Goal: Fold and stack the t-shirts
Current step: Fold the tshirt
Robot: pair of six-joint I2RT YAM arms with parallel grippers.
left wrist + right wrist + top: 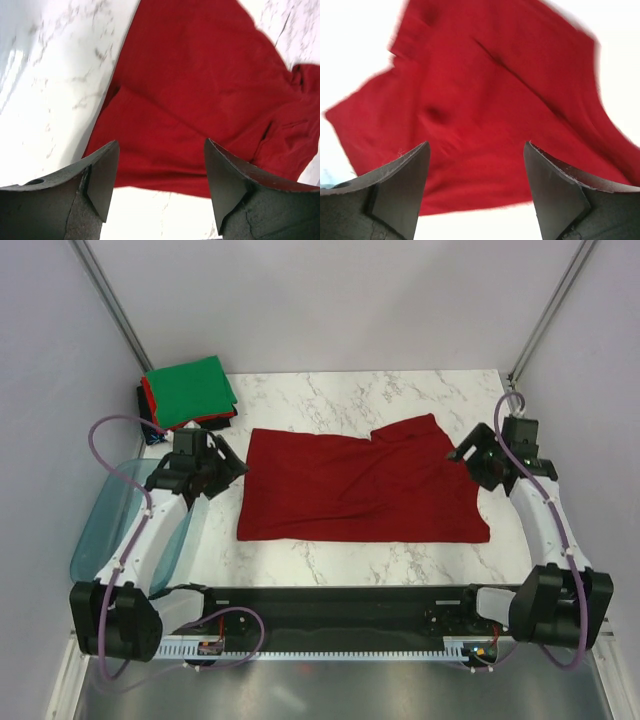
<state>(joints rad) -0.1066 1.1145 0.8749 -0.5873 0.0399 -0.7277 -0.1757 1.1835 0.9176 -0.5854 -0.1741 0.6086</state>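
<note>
My right gripper is going to grab the red t-shirt point(360, 487) next by its far corner at the raised flap point(430, 419), to fold it toward the t-shirt's near edge.
A large dark red t-shirt point(360, 487) lies spread on the marble table, partly folded, with a raised flap at its far right. It fills the left wrist view point(200, 100) and the right wrist view point(490, 100). A stack of folded shirts, bright green point(190, 390) on top with red and black edges below, sits at the far left corner. My left gripper point(232, 466) is open and empty just off the shirt's left edge. My right gripper point(462, 456) is open and empty just off the shirt's right edge.
A translucent teal plastic tub point(105, 530) stands at the table's left edge beside the left arm. Bare marble point(350, 395) shows behind the red shirt and a strip in front of it. Grey walls enclose the table.
</note>
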